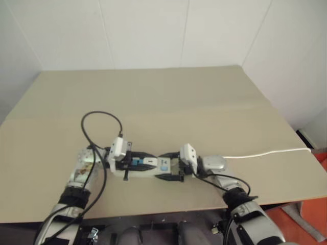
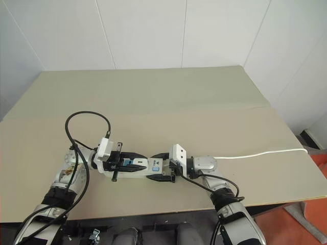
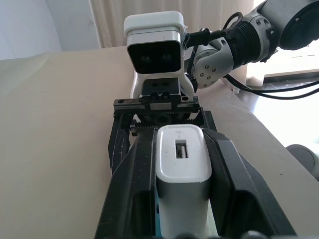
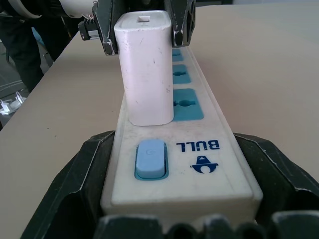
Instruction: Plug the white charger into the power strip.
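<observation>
I need to open my left gripper now. The white charger [image 4: 146,69] stands with its base on the socket side of the power strip, so it would stay there.
The power strip [image 4: 199,164] lies level just above the table, its blue switch [image 4: 151,158] nearest my right wrist camera. My right gripper [image 4: 182,164] is shut on that end, one black finger on each long side. The white charger [image 4: 146,69] stands upright on the strip with its base against the strip's face, in the first blue socket and covering half of it. My left gripper [image 3: 180,139] is shut on the charger [image 3: 182,169], gripping both of its sides. In the head views the two grippers meet in front of me, the left gripper [image 1: 140,162] facing the right gripper [image 1: 171,166].
The strip's thin white cord [image 1: 265,152] runs right across the beige table [image 1: 179,102] to its right edge. A black cable [image 1: 97,120] loops above my left wrist. White walls stand behind the table.
</observation>
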